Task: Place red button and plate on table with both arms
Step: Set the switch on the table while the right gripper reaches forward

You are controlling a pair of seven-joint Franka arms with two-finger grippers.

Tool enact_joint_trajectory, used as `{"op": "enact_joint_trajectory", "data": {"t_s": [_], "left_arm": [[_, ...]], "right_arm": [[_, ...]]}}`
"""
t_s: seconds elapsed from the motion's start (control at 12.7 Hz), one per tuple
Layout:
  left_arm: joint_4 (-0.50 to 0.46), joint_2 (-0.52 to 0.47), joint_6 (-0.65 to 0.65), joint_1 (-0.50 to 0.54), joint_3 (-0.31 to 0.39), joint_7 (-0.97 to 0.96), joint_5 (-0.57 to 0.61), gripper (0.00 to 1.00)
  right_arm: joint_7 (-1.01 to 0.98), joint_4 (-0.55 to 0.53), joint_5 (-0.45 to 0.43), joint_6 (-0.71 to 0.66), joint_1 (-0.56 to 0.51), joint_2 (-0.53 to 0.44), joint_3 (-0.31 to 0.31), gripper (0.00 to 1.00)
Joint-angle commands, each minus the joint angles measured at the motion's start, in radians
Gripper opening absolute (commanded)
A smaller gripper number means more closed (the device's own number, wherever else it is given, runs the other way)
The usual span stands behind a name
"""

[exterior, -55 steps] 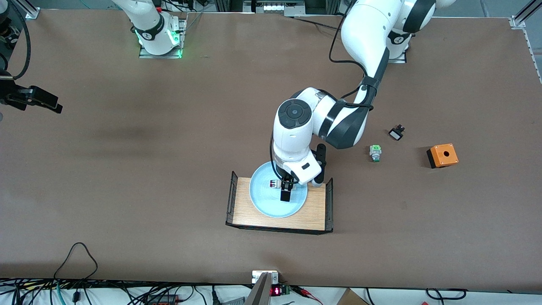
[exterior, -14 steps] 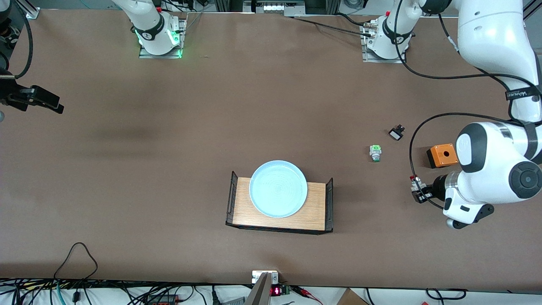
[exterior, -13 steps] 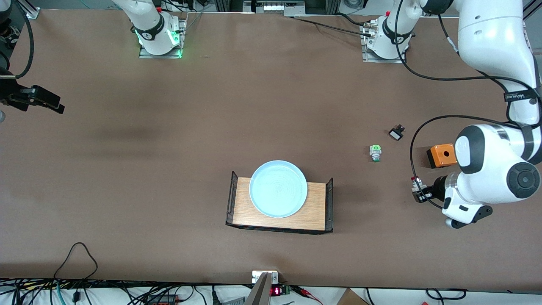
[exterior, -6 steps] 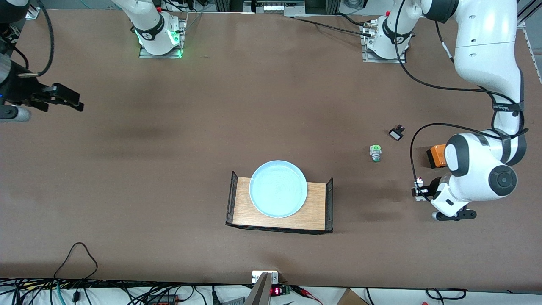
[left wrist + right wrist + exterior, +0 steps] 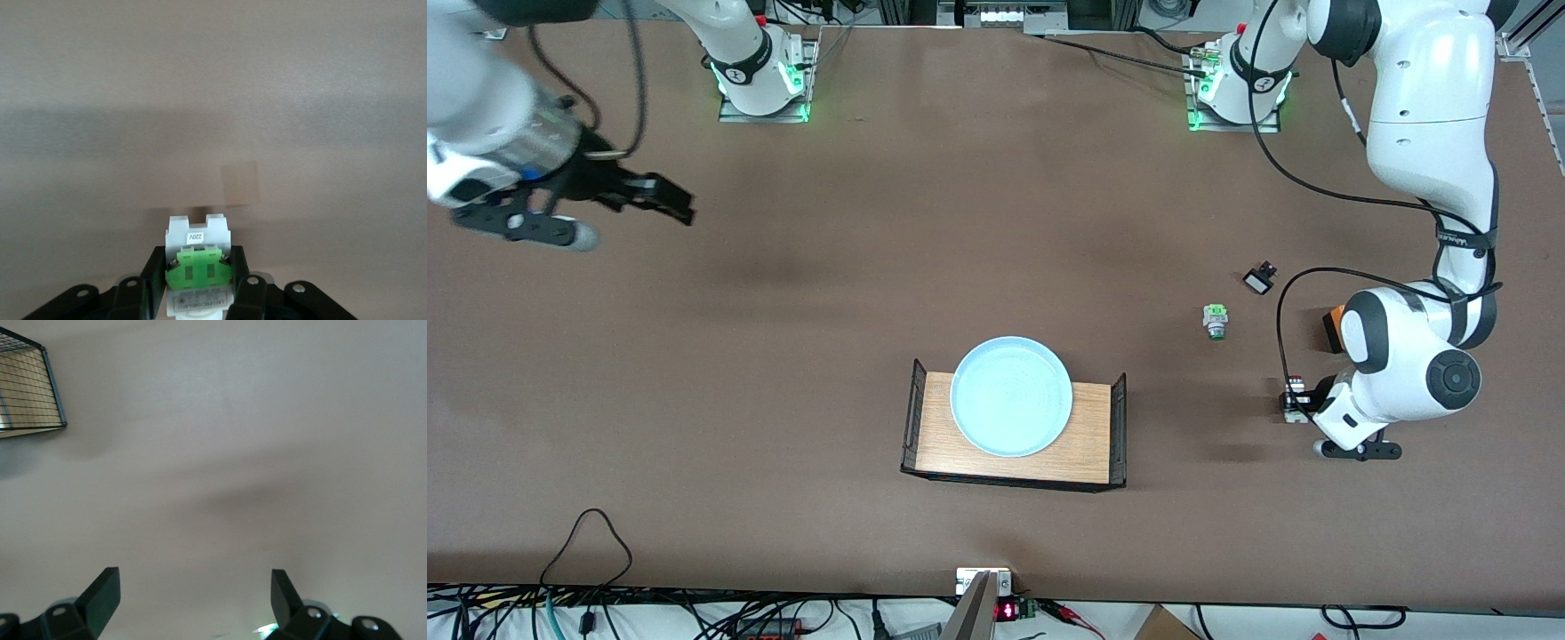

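The red button lies level in my left gripper with its lower side at the brown table, so it is time to open.
My left gripper (image 5: 1292, 402) is shut on the red button (image 5: 1295, 388) and holds it low over the brown table (image 5: 800, 356), toward the left arm's end and beside the orange box. In the left wrist view the button's white body and green block (image 5: 198, 265) sit between the black fingers (image 5: 148, 280); its red cap is hidden. The pale blue plate (image 5: 1011, 396) lies on the light-wood rack (image 5: 1089, 444). My right gripper (image 5: 674, 201) is open and empty over bare table at the right arm's end; it also shows in the right wrist view (image 5: 195, 592).
A green-and-white switch (image 5: 1215, 320) and a small black part (image 5: 1259, 280) lie on the table near the left arm. The orange box (image 5: 1331, 327) is partly hidden by the left arm. The rack's wire end (image 5: 30, 390) shows in the right wrist view.
My left gripper carried the button from the plate to the left arm's end and has drifted a little toward the rack. My right arm has swung in over the table.
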Motion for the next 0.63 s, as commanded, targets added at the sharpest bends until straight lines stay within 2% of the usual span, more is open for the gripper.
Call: {"op": "enact_joint_trajectory", "data": {"t_s": [0.0,0.08,0.16,0.24,0.32,0.39,0.55], "left_arm": [[-0.005,0.007,0.026,0.011,-0.007,0.058,-0.044,0.09],[-0.004,0.007,0.026,0.011,-0.007,0.060,-0.044,0.15],[-0.004,0.007,0.025,0.013,-0.007,0.060,-0.044,0.26],[-0.002,0.005,0.021,0.013,-0.007,0.057,-0.045,0.43],[-0.001,-0.001,0.017,0.016,-0.007,0.057,-0.045,0.69],[-0.001,-0.016,0.012,0.016,-0.005,0.051,-0.045,1.00],[0.001,-0.082,-0.021,0.016,0.002,0.045,-0.045,1.00]], "right_arm": [[0.142,0.015,0.024,0.030,0.095,0.035,-0.009,1.00],[0.144,0.015,0.043,0.065,0.124,0.039,-0.009,1.00],[0.156,0.015,0.046,0.090,0.159,0.056,-0.009,1.00],[0.187,0.015,0.046,0.121,0.193,0.069,-0.009,1.00],[0.243,0.015,0.046,0.154,0.218,0.087,-0.009,1.00],[0.298,0.015,0.047,0.179,0.227,0.096,-0.009,1.00],[0.374,0.015,0.073,0.210,0.247,0.122,-0.009,1.00]]}}
